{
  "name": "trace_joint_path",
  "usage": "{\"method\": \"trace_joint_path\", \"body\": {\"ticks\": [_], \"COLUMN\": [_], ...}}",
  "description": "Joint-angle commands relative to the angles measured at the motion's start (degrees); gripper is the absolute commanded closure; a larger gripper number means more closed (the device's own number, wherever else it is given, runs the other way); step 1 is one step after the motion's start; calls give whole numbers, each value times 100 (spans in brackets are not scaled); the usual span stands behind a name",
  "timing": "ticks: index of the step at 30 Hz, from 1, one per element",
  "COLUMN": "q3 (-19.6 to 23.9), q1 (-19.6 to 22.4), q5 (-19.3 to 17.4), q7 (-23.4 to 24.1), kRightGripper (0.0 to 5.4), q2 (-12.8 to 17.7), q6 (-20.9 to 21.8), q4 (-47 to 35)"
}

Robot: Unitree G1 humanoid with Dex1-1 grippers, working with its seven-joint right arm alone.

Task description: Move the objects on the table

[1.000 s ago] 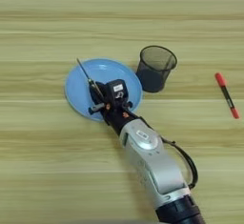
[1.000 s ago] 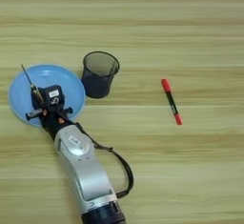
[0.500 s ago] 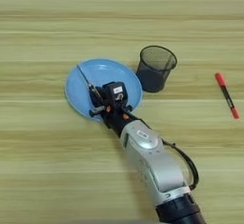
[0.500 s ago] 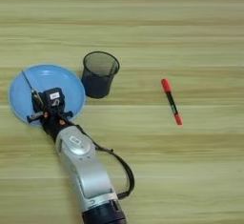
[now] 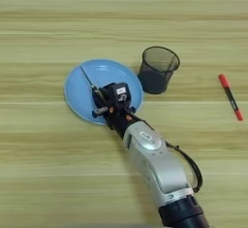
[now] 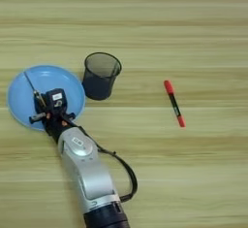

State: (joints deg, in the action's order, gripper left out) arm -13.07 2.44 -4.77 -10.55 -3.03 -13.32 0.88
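My right gripper should open now. The screwdriver's metal stem is low over the blue plate, inside the plate's rim, so the screwdriver would stay there.
My right gripper (image 5: 102, 104) hangs over the near right part of a blue plate (image 5: 82, 89), reached by the silver forearm (image 5: 155, 159) from the bottom edge. It is shut on the slim screwdriver, whose thin metal shaft (image 5: 89, 80) points up-left across the plate; bits of amber handle (image 5: 113, 109) show between the black fingers. A small black square block with a white mark (image 5: 121, 91) sits right at the gripper's top. I cannot tell whether it is apart from the gripper. In the right eye view the gripper (image 6: 41, 114) and the shaft (image 6: 31, 84) show over the plate (image 6: 22, 103).
A black mesh cup (image 5: 158, 69) stands upright just right of the plate on the light-wood table (image 5: 53, 173). A red marker (image 5: 230, 97) lies further right, lengthwise toward me. A black cable (image 5: 189, 164) loops beside the forearm.
The gripper and the screwdriver have shifted slightly toward me and to the right over the plate. The cup and the marker have stayed put.
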Motion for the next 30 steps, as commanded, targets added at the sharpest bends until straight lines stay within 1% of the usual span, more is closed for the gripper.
{"method": "trace_joint_path", "body": {"ticks": [1,12,13,18,21,30], "q3": [32,24,21,4,2,-46], "q1": [315,312,310,305,301,297], "q5": [-40,-23,-20,-4,-2,63], "q7": [7,-9,-10,-8,-7,-25], "kRightGripper": [463,462,434,389,372,276], "q2": [-131,-105,-104,-102,-101,-62], "q6": [78,80,82,88,87,167], "q4": [-201,-257,-267,-295,-305,-369]}}
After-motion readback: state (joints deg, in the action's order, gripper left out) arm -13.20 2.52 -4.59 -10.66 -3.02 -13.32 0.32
